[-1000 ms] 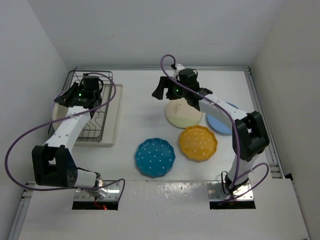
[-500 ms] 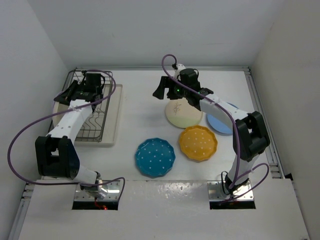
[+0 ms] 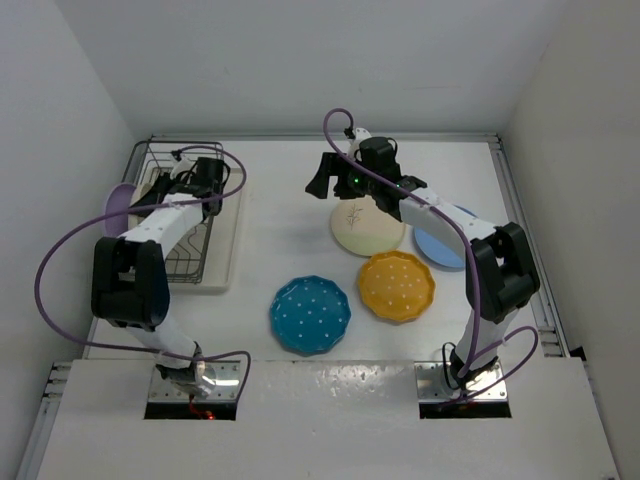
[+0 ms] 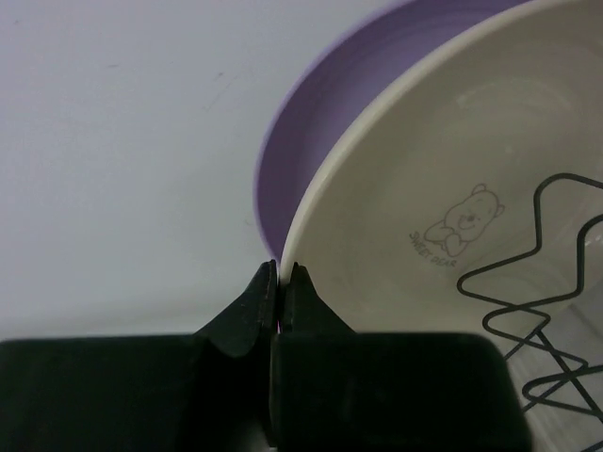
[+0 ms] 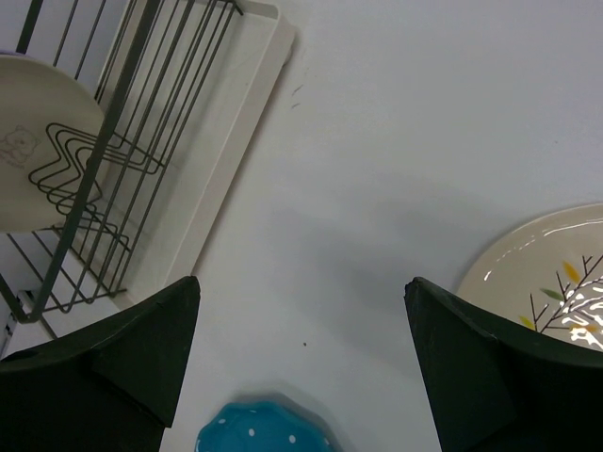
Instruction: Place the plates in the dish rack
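The cream plate stands among the wires and would rest on edge in the dish rack, so it is now time for my left gripper to open.
My left gripper (image 3: pixel 197 177) (image 4: pixel 280 271) is over the dish rack (image 3: pixel 190 255), shut on the rim of the cream plate (image 4: pixel 424 235), which stands on edge among the wires. The purple plate (image 3: pixel 118 205) (image 4: pixel 311 122) stands just behind it at the rack's left side. My right gripper (image 3: pixel 326 187) (image 5: pixel 301 348) is open and empty, above bare table left of the sprig plate (image 3: pixel 368 228) (image 5: pixel 546 273). The light blue plate (image 3: pixel 445 245), orange dotted plate (image 3: pixel 397 285) and teal plate (image 3: pixel 310 314) (image 5: pixel 264 433) lie flat on the table.
The rack sits on a cream drip tray (image 3: pixel 228 240) (image 5: pixel 236 122) at the table's far left, close to the left wall. Walls close the table on the left, back and right. A purple cable loops from each arm.
My left gripper has moved down at the rack, and the cream plate came with it, uncovering the purple plate. The right arm has not moved.
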`<state>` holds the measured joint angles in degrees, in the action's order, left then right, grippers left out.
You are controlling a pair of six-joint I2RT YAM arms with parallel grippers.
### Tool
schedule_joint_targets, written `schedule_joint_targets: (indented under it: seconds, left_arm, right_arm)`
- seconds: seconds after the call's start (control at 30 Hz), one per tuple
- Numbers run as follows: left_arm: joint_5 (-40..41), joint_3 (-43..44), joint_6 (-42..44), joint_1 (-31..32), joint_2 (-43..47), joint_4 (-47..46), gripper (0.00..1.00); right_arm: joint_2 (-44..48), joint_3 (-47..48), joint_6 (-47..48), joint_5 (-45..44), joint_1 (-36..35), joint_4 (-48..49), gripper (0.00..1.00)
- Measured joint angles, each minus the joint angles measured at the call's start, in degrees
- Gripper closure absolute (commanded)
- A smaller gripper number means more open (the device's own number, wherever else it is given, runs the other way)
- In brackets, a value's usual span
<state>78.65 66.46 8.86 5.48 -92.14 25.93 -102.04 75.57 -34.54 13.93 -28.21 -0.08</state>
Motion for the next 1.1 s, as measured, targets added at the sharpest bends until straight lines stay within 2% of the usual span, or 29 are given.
schedule_joint_targets:
  seconds: [0.07,0.13,0.53,0.57,0.6,0.7,1.1]
  left_arm:
    - [4.0,0.2,-2.8,0.9,-2.0,0.8,1.00]
    - [4.6,0.5,-5.2,1.0,-1.9,1.4,1.00]
    - [1.7,2.0,-8.1,0.9,-0.7,5.7,1.00]
    - [1.2,2.4,-7.9,0.9,-0.6,6.0,0.16]
    - [0.8,3.0,-7.6,0.9,-0.6,6.4,0.07]
    - [-0.6,5.3,-7.1,0.8,-0.4,5.8,0.00]
    - [-4.7,6.7,-2.2,0.1,4.5,5.1,0.00]
  right_arm:
    - [0.0,0.0,0.0,0.0,0.0,0.0,0.10]
    - [0.0,0.0,0.0,0.0,0.0,0.0,0.10]
    - [0.5,-1.2,0.0,-0.4,0.5,0.0,0.09]
    - [0.5,-1.2,0.0,-0.4,0.5,0.0,0.09]
    - [0.6,-1.4,0.0,-0.4,0.5,0.0,0.09]
    - [1.1,-2.0,0.0,-0.4,0.6,0.0,0.08]
    - [2.3,-3.1,0.1,-0.2,0.7,0.7,0.08]
